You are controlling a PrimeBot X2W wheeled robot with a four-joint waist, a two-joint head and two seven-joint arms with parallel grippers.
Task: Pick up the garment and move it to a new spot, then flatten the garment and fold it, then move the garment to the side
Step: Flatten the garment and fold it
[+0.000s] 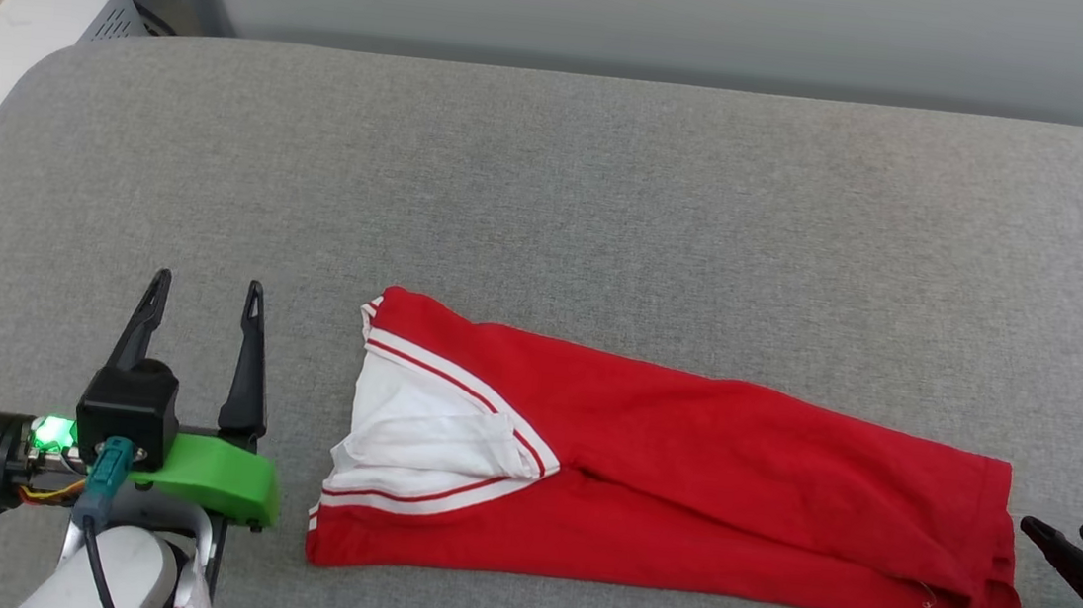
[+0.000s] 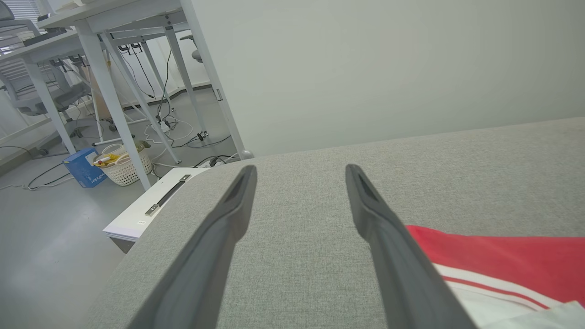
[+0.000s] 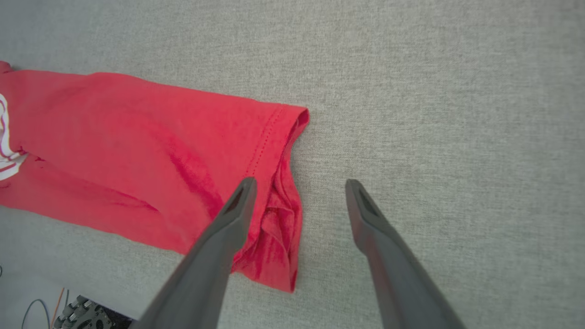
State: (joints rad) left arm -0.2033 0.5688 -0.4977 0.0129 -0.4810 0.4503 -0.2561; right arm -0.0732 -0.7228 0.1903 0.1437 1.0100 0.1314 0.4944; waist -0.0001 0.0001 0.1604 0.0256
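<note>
The robot's right gripper should fold the red strip (image 1: 713, 464) into a shorter bundle next, so it should grab the garment by its stitched hem (image 1: 985, 549).
The garment (image 1: 684, 477) lies folded into a long red strip across the near part of the grey table (image 1: 552, 196), its white sleeve and striped trim at the left end. My left gripper (image 1: 204, 296) stands open just left of that end, touching nothing; in the left wrist view the open gripper (image 2: 299, 171) has the garment (image 2: 502, 256) at its lower right. My right gripper (image 1: 1066, 533) is open just off the hem end. In the right wrist view the open gripper (image 3: 299, 185) hovers above the hem of the garment (image 3: 137, 151), holding nothing.
A white box (image 1: 2, 24) with cables sits beyond the table's rounded left corner. In the left wrist view, desk legs (image 2: 114, 91), a white basket (image 2: 121, 167) and a blue box (image 2: 84, 167) stand on the floor. The far half of the table is bare cloth.
</note>
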